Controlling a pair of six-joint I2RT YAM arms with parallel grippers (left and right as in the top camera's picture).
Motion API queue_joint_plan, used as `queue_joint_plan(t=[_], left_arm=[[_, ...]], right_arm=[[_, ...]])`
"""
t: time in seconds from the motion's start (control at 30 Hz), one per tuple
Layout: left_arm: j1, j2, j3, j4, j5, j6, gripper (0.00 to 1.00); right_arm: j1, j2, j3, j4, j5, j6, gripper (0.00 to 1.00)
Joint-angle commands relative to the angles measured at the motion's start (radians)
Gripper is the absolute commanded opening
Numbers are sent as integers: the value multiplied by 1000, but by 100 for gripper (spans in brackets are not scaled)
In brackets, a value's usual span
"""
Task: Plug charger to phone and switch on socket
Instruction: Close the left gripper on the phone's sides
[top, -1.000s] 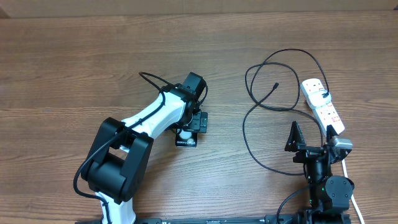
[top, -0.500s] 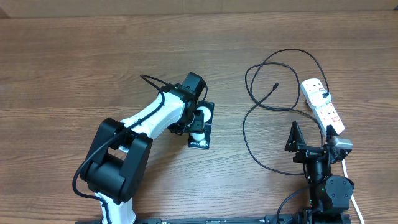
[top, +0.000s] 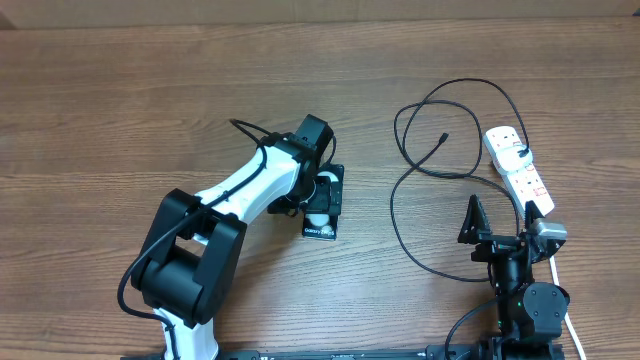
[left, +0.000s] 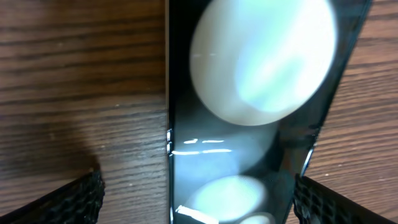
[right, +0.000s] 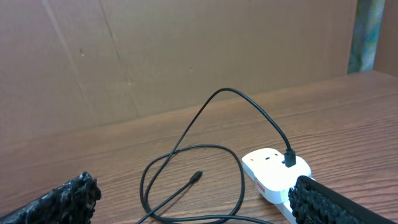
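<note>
The phone's white-text end should stay free for my right gripper, so my left gripper will grab the phone by its long edges at the middle.
The phone, a glossy black slab with white text at its near end, lies flat on the wooden table just left of centre. My left gripper hangs over it, open. In the left wrist view the phone runs up between the fingers; bare wood shows between its left edge and the left finger. The charger, a thin black cable, loops at the right with its free tip on the wood. Its plug sits in the white socket. My right gripper stands open near the front edge, holding nothing.
In the right wrist view the charger tip and the socket lie ahead of the open right gripper. A brown cardboard wall closes the far side. The left arm's black cable arcs above its wrist.
The phone has shifted a little right and turned slightly clockwise under my left gripper. The left jaws narrowed briefly and have spread wide again. The right arm has not moved.
</note>
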Motion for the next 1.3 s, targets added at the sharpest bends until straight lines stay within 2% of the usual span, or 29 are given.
queue_joint_plan(t=[0.0, 0.3, 0.57, 0.77, 1.07, 1.2, 1.27], left_arm=[[-24, 19, 63, -9, -38, 4, 100], [-113, 37, 67, 14, -159, -15, 100], [-114, 129, 67, 32, -147, -59, 100], [-112, 193, 67, -30, -141, -82, 100], [-112, 208, 67, -90, -53, -70, 99], [-112, 209, 67, -88, -41, -51, 79], [-112, 209, 67, -85, -41, -51, 75]], right_arm=[[5, -9, -11, 7, 6, -6, 100], [5, -9, -11, 7, 6, -6, 100], [5, -9, -11, 7, 6, -6, 100], [5, -9, -11, 7, 6, -6, 100], [5, -9, -11, 7, 6, -6, 100], [5, -9, -11, 7, 6, -6, 100], [5, -9, -11, 7, 6, -6, 100]])
